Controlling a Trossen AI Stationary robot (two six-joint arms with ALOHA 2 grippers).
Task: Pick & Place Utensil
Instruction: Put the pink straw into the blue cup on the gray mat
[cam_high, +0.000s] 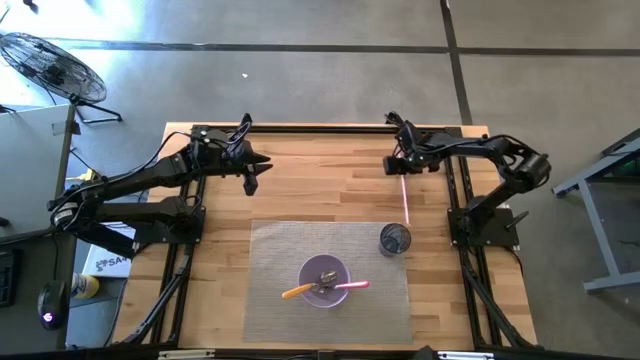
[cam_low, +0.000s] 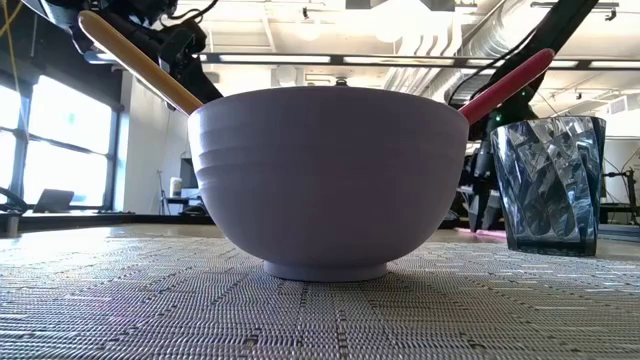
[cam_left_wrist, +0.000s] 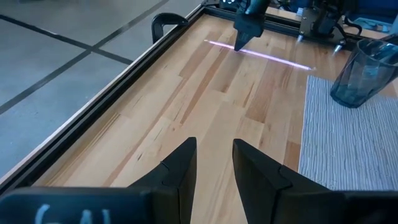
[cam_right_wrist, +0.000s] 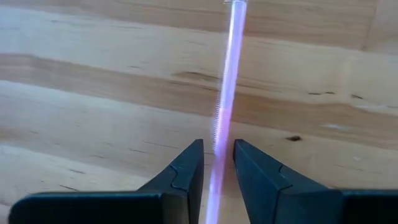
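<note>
My right gripper will next grab the pink straw by its ridged part (cam_right_wrist: 220, 140) so that it can stand the straw in the glass cup.
A thin pink straw-like utensil (cam_high: 405, 200) lies flat on the bare wood, beyond the grey mat. It also shows as a pale line in the left wrist view (cam_left_wrist: 273, 57). My right gripper (cam_high: 402, 170) points down over the utensil's far part. It is narrowly open, with one finger on each side of the utensil (cam_right_wrist: 225, 112) and a gap left on both sides. My left gripper (cam_high: 250, 180) waits over the wood at the far left, narrowly open (cam_left_wrist: 214, 146) and holding nothing.
A lilac bowl (cam_high: 312, 272) (cam_low: 328, 180) stands on the grey woven mat (cam_high: 275, 300). It holds a wooden-handled utensil (cam_low: 140, 62), a pink-handled one (cam_low: 505, 85) and a metal piece. A blue faceted glass cup (cam_high: 395, 240) (cam_low: 548, 185) stands at the mat's far right corner.
</note>
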